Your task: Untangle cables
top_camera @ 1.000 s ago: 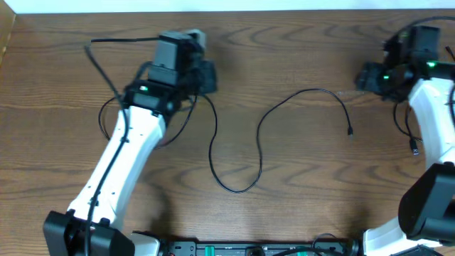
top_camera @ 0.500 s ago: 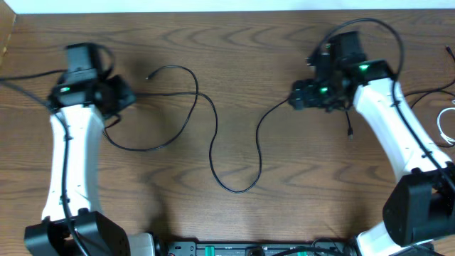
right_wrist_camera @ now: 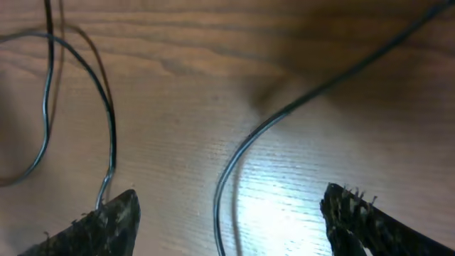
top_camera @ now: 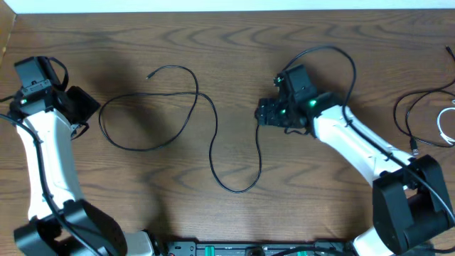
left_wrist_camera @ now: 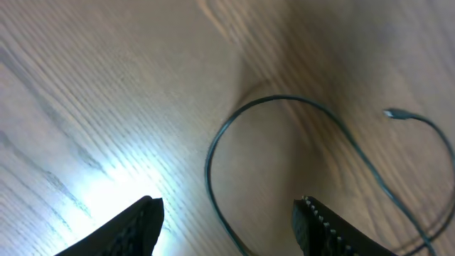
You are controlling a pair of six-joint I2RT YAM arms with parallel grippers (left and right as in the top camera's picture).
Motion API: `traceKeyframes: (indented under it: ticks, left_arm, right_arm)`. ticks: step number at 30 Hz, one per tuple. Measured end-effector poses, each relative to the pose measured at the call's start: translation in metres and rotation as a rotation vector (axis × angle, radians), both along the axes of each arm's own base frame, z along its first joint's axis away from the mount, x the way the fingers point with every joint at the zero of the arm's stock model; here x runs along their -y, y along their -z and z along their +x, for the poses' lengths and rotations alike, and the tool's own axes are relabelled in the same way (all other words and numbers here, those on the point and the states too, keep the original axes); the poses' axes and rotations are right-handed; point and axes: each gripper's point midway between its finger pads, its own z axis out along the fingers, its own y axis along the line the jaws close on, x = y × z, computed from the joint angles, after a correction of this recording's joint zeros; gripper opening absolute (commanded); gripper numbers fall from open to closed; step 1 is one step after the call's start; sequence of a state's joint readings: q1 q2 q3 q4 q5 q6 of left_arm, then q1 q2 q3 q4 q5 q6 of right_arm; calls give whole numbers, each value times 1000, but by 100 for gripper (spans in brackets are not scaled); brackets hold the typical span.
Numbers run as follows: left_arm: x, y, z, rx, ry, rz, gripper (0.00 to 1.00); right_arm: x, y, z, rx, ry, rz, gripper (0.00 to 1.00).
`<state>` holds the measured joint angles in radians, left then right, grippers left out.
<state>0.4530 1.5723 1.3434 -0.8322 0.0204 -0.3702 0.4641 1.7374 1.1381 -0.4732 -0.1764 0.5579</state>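
My left gripper grabs the black cable by the outer bend of its wide loop next, plug end free. Then it gathers the cable toward my right gripper to untangle it.
One long black cable [top_camera: 213, 146] lies on the wooden table. Its plug end [top_camera: 149, 73] is at the upper left, and it makes a wide loop [top_camera: 138, 146] and a low bend [top_camera: 238, 190]. My left gripper [top_camera: 82, 107] is open just left of the loop and holds nothing. In the left wrist view the loop [left_wrist_camera: 213, 153] and plug [left_wrist_camera: 393, 113] lie ahead of the left gripper [left_wrist_camera: 227, 229]. My right gripper [top_camera: 265, 114] is open over the cable's right part. The strand [right_wrist_camera: 229, 178] runs between the spread fingers of the right gripper [right_wrist_camera: 231, 229]. Beyond it the cable is hidden under the arm.
More cables lie at the far right edge, one black [top_camera: 407, 121] and one white [top_camera: 443, 124]. A thicker black cord [top_camera: 334, 50] arches over the right arm. The table's back edge [top_camera: 227, 8] runs along the top.
My left gripper swung from the top middle to the far left. My right arm came from the far right to the cable's middle.
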Motion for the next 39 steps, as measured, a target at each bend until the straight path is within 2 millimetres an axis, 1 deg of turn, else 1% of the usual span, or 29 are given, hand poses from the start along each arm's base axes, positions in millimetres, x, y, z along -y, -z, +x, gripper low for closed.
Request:
traceKeyframes:
  ticks: [4,7,10,14,17,21,26,28,29,30,32,33,34,35,39]
  left_arm:
    - [-9,22,4,-41,-8,-16,64]
    - [-11,40,8,-80,9,-28,65]
    - [-13,57,13,-105,26,-34,65]
    - [-18,73,22,-116,71,-22,65]
    - [-19,82,34,-99,139,-15,65]
    - [-11,95,50,-67,268,-36,65]
    - [0,119,58,-65,385,-84,65]
    - [2,126,59,-71,406,-95,65]
    - [3,130,59,-74,414,-103,63]
    - [4,134,59,-78,421,-109,58]
    - [5,140,58,-88,434,-119,39]
    - [6,142,58,-90,435,-125,25]
    - [8,144,58,-88,443,-133,15]
    - [10,144,59,-81,445,-145,8]
    - [26,140,65,-24,473,-219,8]
  right_arm:
    - [-14,11,3,30,23,11,80]
    - [-25,20,5,41,20,13,79]
    - [-30,31,3,32,23,-3,79]
    - [-33,47,-3,10,22,-37,79]
    - [-34,48,-3,12,27,-45,79]
    - [-31,49,-4,9,33,-57,79]
    - [-29,51,-5,2,38,-67,79]
    - [-29,51,-5,2,38,-67,79]
    - [-29,51,-5,2,38,-67,79]
    - [-29,51,-5,2,38,-67,78]
    - [-29,51,-5,1,38,-68,79]
    - [-29,51,-5,2,38,-67,79]
    - [-29,51,-5,2,38,-67,79]
    - [-29,51,-5,1,38,-68,79]
    - [-26,51,-4,7,45,-80,78]
